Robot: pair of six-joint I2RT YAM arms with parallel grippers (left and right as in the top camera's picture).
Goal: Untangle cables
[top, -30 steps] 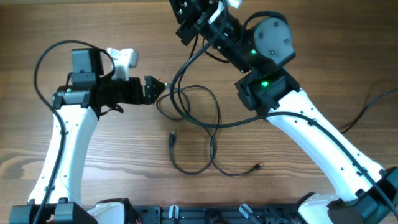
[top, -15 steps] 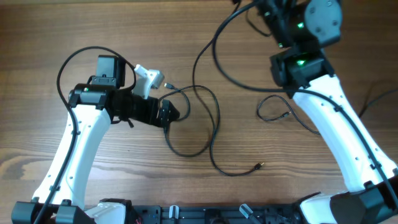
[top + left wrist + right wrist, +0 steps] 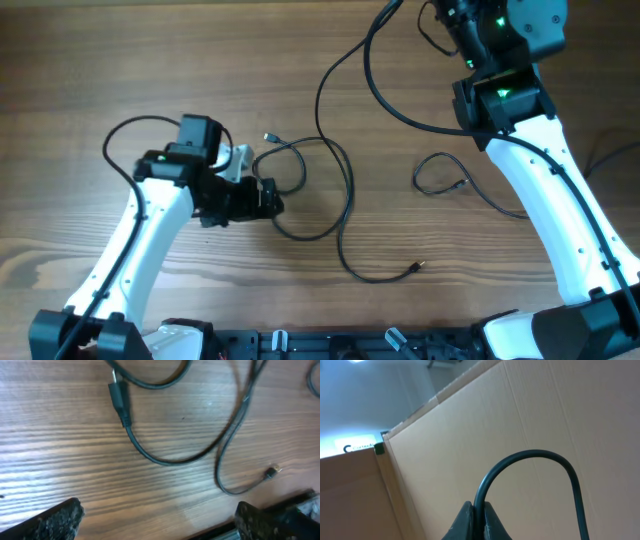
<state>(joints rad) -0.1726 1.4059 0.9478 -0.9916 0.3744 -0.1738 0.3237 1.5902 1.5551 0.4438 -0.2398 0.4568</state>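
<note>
The left gripper grabs the black cable just behind its black plug next, to untangle that end of the cable from the loops.
Thin black cables (image 3: pixel 345 190) lie looped on the wooden table at the centre, one end gold-tipped (image 3: pixel 414 267), another with a silver plug (image 3: pixel 270 137). A small coil (image 3: pixel 438 176) lies apart to the right. My left gripper (image 3: pixel 270 198) hovers at the loops' left edge; in the left wrist view it (image 3: pixel 160 527) stands wide open over bare wood, a plug (image 3: pixel 118 396) ahead of it. My right gripper (image 3: pixel 475 512) is shut on a black cable (image 3: pixel 530 455) held high; in the overhead view that strand (image 3: pixel 325 90) runs from the top edge down into the loops.
The arms' base rail (image 3: pixel 330 345) runs along the table's front edge. The left arm's thick wiring (image 3: pixel 120 140) arcs beside it. Another dark cord (image 3: pixel 600 160) lies at the right edge. A cardboard wall (image 3: pixel 545 420) fills the right wrist view.
The right arm swung from top centre to the top right, pulling a cable up and away; a small coil now lies at the right. The left gripper moved nearer and right, staying open.
</note>
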